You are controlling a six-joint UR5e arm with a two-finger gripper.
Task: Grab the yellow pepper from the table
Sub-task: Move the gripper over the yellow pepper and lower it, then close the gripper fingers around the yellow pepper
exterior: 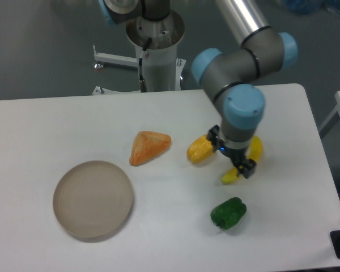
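Observation:
My gripper needs to grab the yellow pepper next by its lumpy body (201, 149), to pick it up from the white table.
The yellow pepper (200, 150) lies on the white table (56, 130) right of centre, small and lumpy. My gripper (231, 154) points down just to the pepper's right, above the table. Its two dark fingers stand apart, so it looks open and empty. One finger (213, 137) is close to the pepper's right end; whether it touches the pepper I cannot tell. The other finger (247, 168) is over a banana.
A yellow banana (253, 152) lies partly hidden under the gripper. A green pepper (228, 213) sits in front of it. An orange triangular wedge (149, 147) lies left of the yellow pepper. A round grey plate (93, 198) is at the front left. The arm's base (156, 51) stands behind the table.

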